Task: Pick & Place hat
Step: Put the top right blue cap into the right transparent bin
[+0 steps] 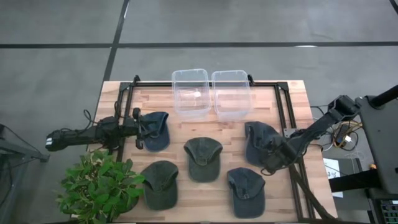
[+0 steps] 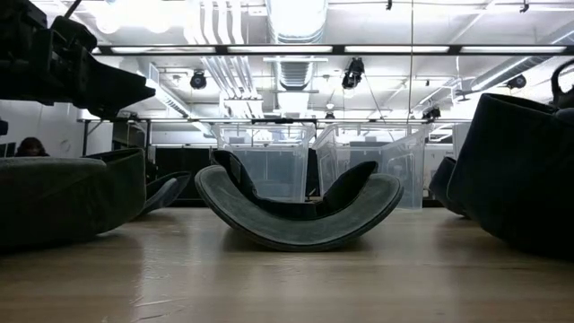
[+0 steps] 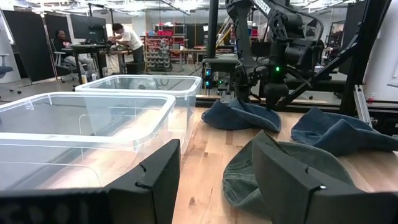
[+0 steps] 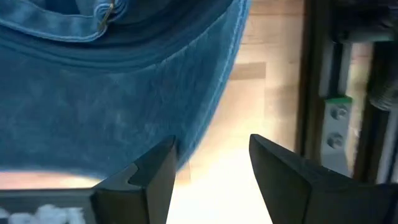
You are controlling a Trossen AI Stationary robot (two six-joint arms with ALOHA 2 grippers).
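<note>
I will next use my right gripper to pick up the blue cap it points at by the stitched edge of its brim (image 4: 198,135), and place it in a clear plastic bin.
Several caps lie on the wooden table. In the high view my left gripper (image 1: 142,129) is open and level, right beside a blue cap (image 1: 158,130) on the table's left. The left wrist view shows the green centre cap (image 3: 261,168) past the open fingers (image 3: 217,155). My right gripper (image 1: 273,160) points down at the near right edge of another blue cap (image 1: 258,140). In the right wrist view it (image 4: 211,149) is open, one finger over that cap's edge (image 4: 205,118) and the other over bare wood. My left gripper is open beside the left blue cap, and I cannot tell whether a finger touches it. My right gripper is open with one finger (image 4: 155,174) at the right blue cap's edge; whether it touches the cloth I cannot tell.
Two clear plastic bins (image 1: 190,93) (image 1: 231,93) stand at the table's far edge. Other caps lie at the centre (image 1: 203,158), near left (image 1: 161,183) and near right (image 1: 245,190). A potted plant (image 1: 99,186) stands at the near left corner. A black frame rail (image 1: 292,124) runs along the right side.
</note>
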